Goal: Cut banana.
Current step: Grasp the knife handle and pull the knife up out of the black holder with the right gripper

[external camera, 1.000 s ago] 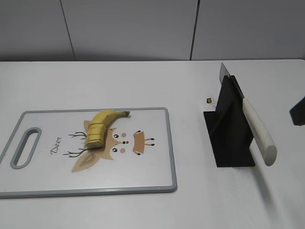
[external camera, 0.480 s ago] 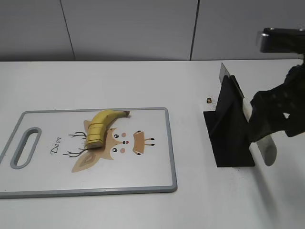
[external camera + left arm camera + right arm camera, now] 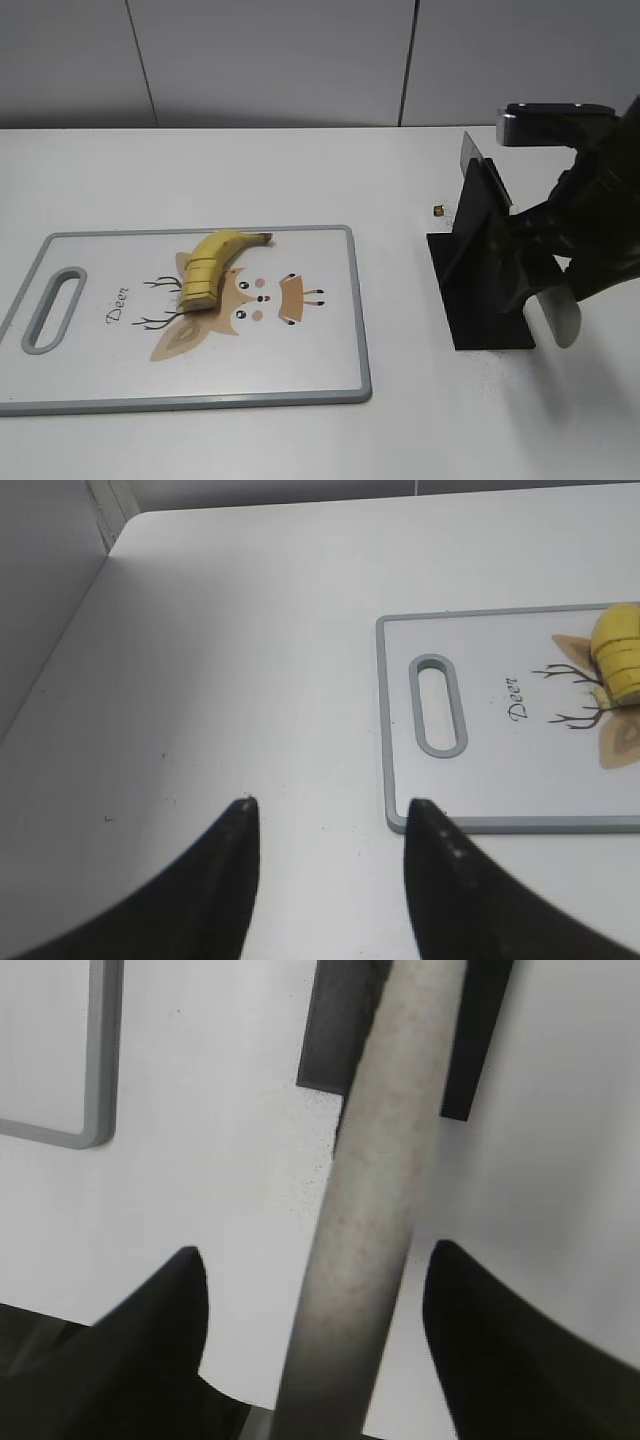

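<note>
My right gripper is next going to grab the knife by its pale handle (image 3: 562, 316) (image 3: 362, 1260). The black stand surrounds most of the blade, and the knife's handle sticks out.
The small yellow banana (image 3: 212, 266) lies on the cutting board (image 3: 300, 375), its lower end cut into slices, dark stem tip pointing right. It shows at the right edge of the left wrist view (image 3: 618, 660). A knife with a pale handle (image 3: 558, 312) rests in a black stand (image 3: 480, 290). My right gripper (image 3: 315, 1270) is open with a finger on each side of the knife handle (image 3: 375, 1190), not touching it. In the exterior view the right arm (image 3: 580, 225) covers the middle of the handle. My left gripper (image 3: 330, 805) is open and empty over bare table left of the board.
The cutting board (image 3: 480, 820) has a grey rim, a handle slot (image 3: 440, 705) at its left and a deer drawing. A tiny dark object (image 3: 439, 211) lies on the table left of the stand. The table's left edge meets a wall (image 3: 40, 590).
The right arm has come in from the right and moved left over the knife handle, covering its middle. The banana, board and stand have not moved.
</note>
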